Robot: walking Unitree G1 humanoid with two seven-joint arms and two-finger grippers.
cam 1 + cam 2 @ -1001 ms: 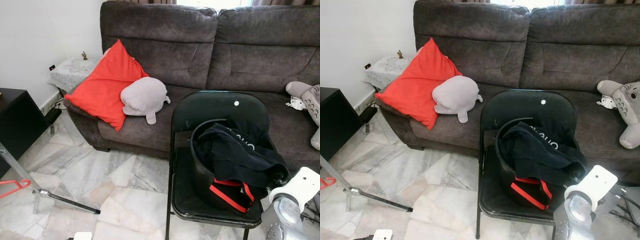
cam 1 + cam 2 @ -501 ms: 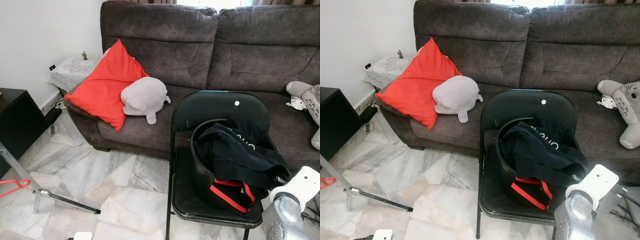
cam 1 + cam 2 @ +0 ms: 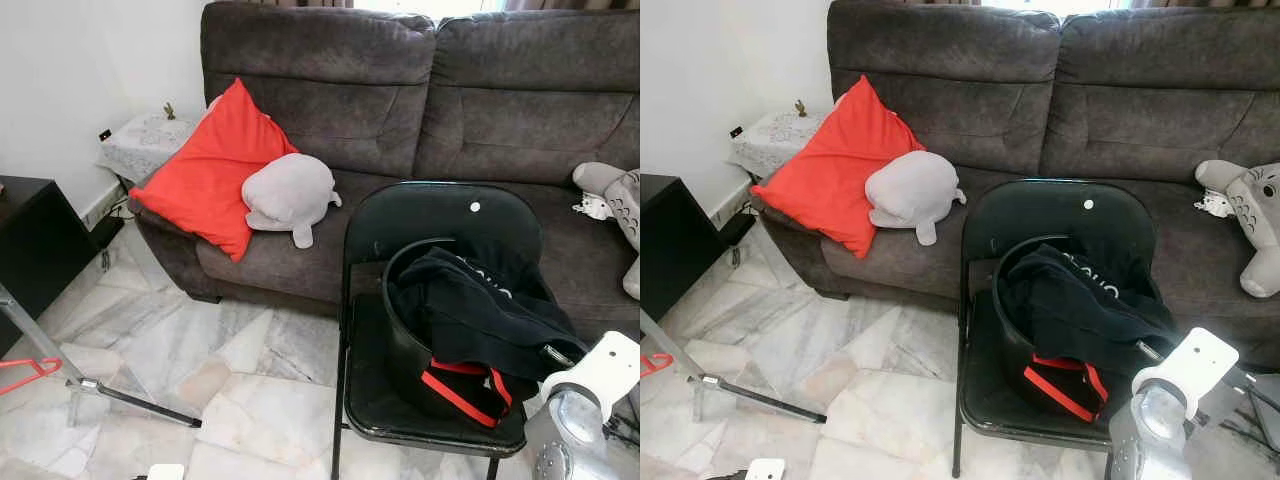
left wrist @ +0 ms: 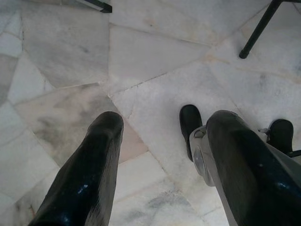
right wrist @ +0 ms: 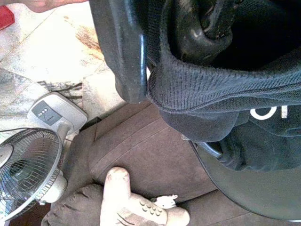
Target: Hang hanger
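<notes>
The ribbed hem of the garment (image 3: 470, 310) slumped in the bucket (image 3: 393, 330) stands up as a thin fold, so I will pinch the garment there next with my right gripper.
A red hanger (image 3: 26, 371) pokes in at the left edge, low beside a slanted metal rack leg (image 3: 35, 345). A black garment (image 3: 470, 310) with red trim fills a black bucket (image 3: 393, 330) on a black folding chair (image 3: 430, 215). My right arm (image 3: 590, 400) reaches up at the chair's right corner. In the right wrist view my right gripper (image 5: 171, 61) is open, with the garment's ribbed hem (image 5: 211, 94) lying between its fingers (image 5: 123, 47). My left gripper (image 4: 160, 141) hangs open over the marble floor, holding nothing.
A dark sofa (image 3: 480, 110) stands behind the chair with a red cushion (image 3: 205, 175), a grey plush (image 3: 288, 195) and another plush (image 3: 620, 200). A black cabinet (image 3: 30, 240) is at left. A fan (image 5: 28, 165) stands beside the sofa.
The black garment has shifted slightly toward the right arm, and a shiny fingertip now shows at its right edge. The left arm and hanger have not moved.
</notes>
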